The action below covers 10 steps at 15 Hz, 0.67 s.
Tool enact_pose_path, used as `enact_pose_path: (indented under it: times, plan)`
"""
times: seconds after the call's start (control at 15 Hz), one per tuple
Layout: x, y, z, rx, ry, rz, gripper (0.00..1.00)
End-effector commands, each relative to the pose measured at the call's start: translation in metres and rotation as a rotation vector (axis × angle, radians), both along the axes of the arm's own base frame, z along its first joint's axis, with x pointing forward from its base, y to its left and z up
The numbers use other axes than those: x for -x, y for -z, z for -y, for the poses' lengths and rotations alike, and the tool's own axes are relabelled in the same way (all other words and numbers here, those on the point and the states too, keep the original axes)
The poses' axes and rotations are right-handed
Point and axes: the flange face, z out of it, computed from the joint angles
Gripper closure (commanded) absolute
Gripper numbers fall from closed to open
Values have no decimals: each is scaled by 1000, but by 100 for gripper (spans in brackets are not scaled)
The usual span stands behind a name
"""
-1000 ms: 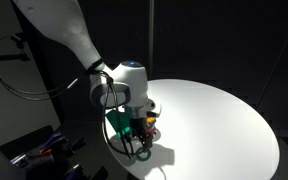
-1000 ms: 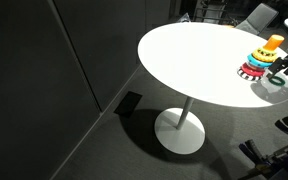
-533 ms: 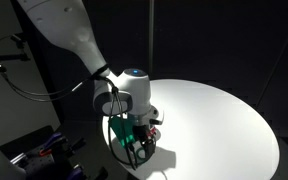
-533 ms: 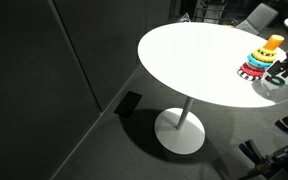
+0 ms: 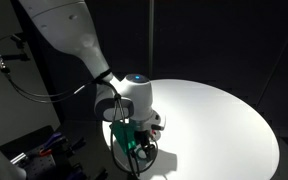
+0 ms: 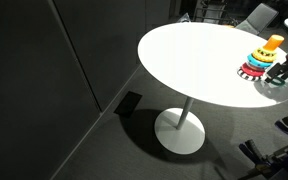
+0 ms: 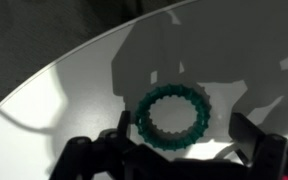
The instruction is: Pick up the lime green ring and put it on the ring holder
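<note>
My fingers reach level with the dark teal green ring's outer sides in the wrist view, so it is now time to close on the ring.
The dark teal green ring (image 7: 143, 118) lies flat on the white table (image 7: 74, 90) in the wrist view; its toothed edge and open centre are plain. My gripper (image 7: 174, 150) is open, low over the table, with one dark finger on either side of the ring and not touching it. In an exterior view the gripper (image 5: 136, 146) sits near the table's edge and hides the ring. The ring holder (image 6: 261, 58), with its orange knob and yellow and red rings, stands just beside the gripper (image 6: 284, 70); the arm mostly hides it in the exterior view from the arm's side.
The round white table (image 6: 184, 60) (image 5: 119, 155) stands on a single pedestal foot (image 6: 180, 130). Its rim is close to the gripper. Dark walls and cables surround it.
The gripper has moved down and slightly toward the table's edge. The ring holder has not moved.
</note>
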Motion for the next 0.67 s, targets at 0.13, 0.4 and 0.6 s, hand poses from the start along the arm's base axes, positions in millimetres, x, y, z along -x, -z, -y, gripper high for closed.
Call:
enact_pose_path:
  times: [0.13, 0.4, 0.6]
  plan:
    - [-3, 5, 9, -12, -4, 21, 25]
    - [-5, -3, 9, -14, 12, 32, 50]
    - [-6, -15, 9, -13, 24, 41, 55]
